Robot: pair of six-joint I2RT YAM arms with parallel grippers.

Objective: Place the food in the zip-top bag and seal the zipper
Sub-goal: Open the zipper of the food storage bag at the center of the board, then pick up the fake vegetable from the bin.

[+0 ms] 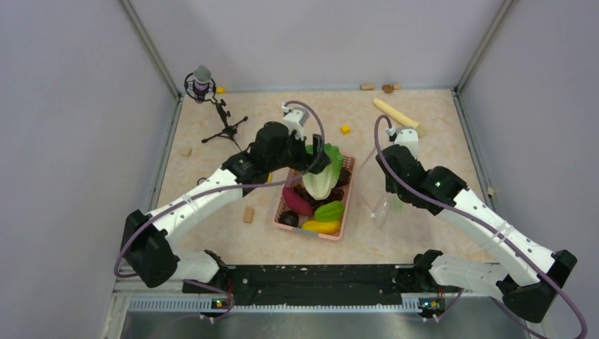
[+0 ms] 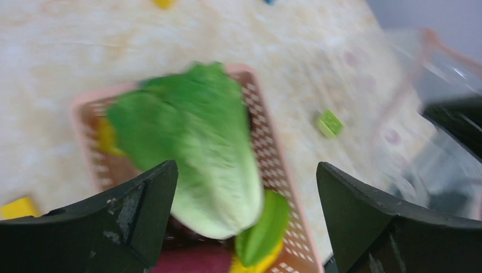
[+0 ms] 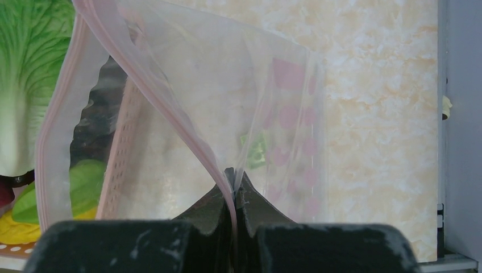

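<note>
The left gripper grabs the lettuce [image 2: 199,148] by its green leafy end [image 2: 185,111] next, so its white base stays free to enter the zip-top bag first.
The food lies in a pink basket [image 1: 347,201]: a green-white lettuce head [image 1: 323,173], a magenta sweet potato [image 1: 297,201], a green pod [image 1: 330,210], a yellow fruit [image 1: 321,227] and a dark piece [image 1: 288,219]. My left gripper [image 1: 314,159] hangs open over the lettuce [image 2: 199,148], its fingers wide apart and touching nothing [image 2: 245,169]. Right of the basket, the clear zip-top bag [image 1: 385,208] is held up by my right gripper [image 1: 388,185]. The right gripper [image 3: 234,176] is shut on the bag's pinkish zipper [image 3: 142,74] edge. The bag's mouth gapes toward the basket [image 3: 122,148].
A microphone on a tripod [image 1: 205,88] stands at the back left. A beige rolling pin [image 1: 397,115] lies at the back right, with a yellow block [image 1: 345,129] behind the basket. Small wooden blocks [image 1: 248,214] lie left of the basket. Walls close in three sides.
</note>
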